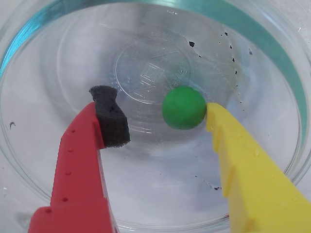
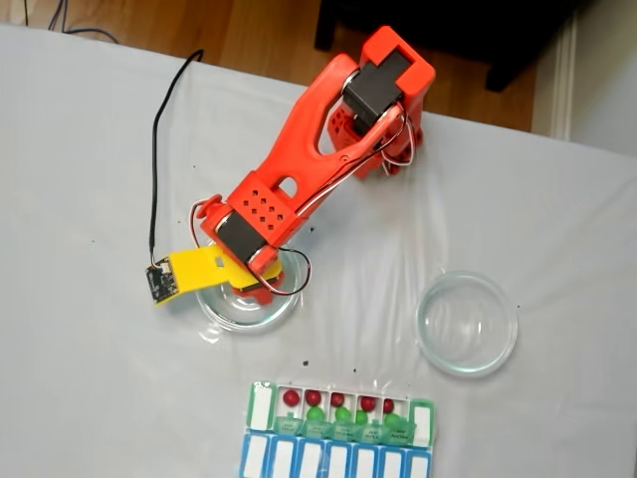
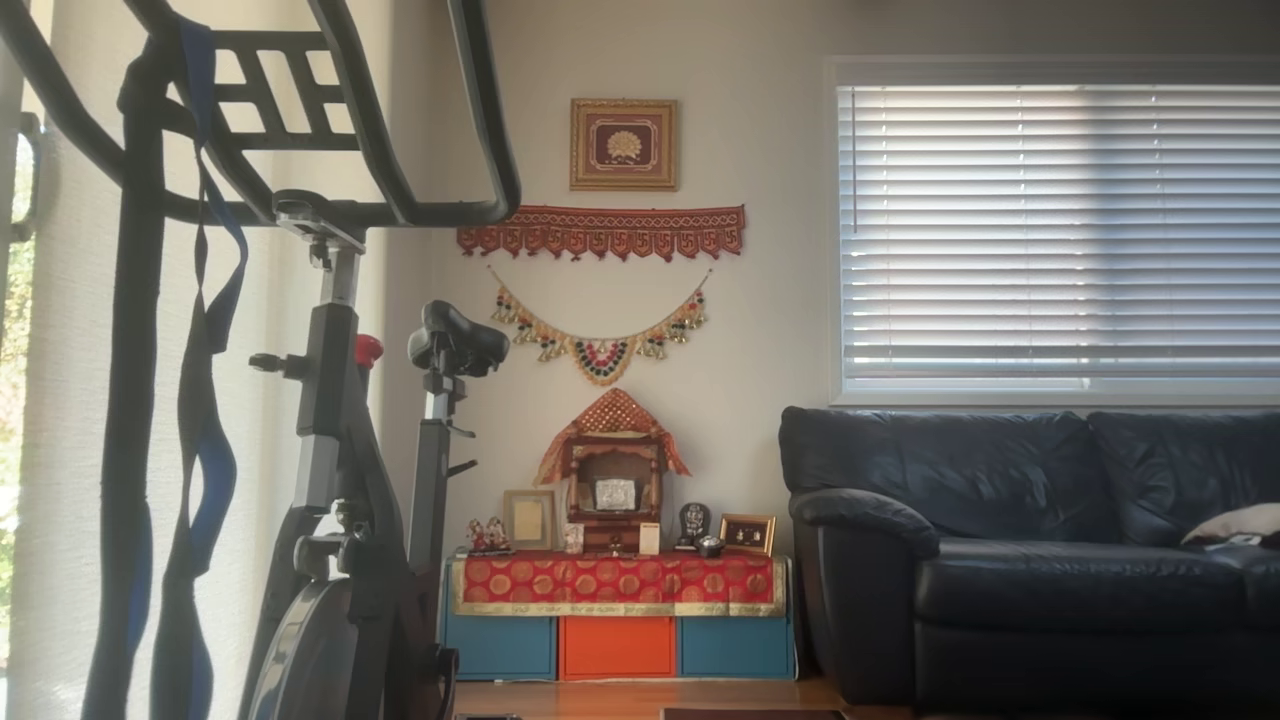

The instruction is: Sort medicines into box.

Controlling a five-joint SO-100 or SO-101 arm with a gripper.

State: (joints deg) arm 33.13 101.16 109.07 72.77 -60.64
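The box needs to be filled from the glass dish (image 1: 155,179), so my gripper should next grab the green medicine ball by its rounded middle (image 1: 184,108).
A single bright green medicine ball (image 1: 183,107) lies inside a round clear glass dish (image 1: 272,53). My gripper (image 1: 163,114) is open around it: the yellow finger (image 1: 243,160) touches the ball's right side, and the red finger with its black foam pad (image 1: 111,119) stands apart on the left. In the fixed view the gripper (image 2: 234,282) reaches down into the left dish (image 2: 281,311). The box (image 2: 261,406), with its green lids open, sits near the front edge and holds several dark red medicines (image 2: 291,396) and several green ones (image 2: 342,414).
A second glass dish (image 2: 466,324) stands empty to the right of the arm. A blue-and-white organiser row (image 2: 333,460) lies just in front of the box. Tiny black specks (image 1: 192,43) dot the dish. The other view shows a room with an exercise bike (image 3: 340,400) and a sofa (image 3: 1030,550).
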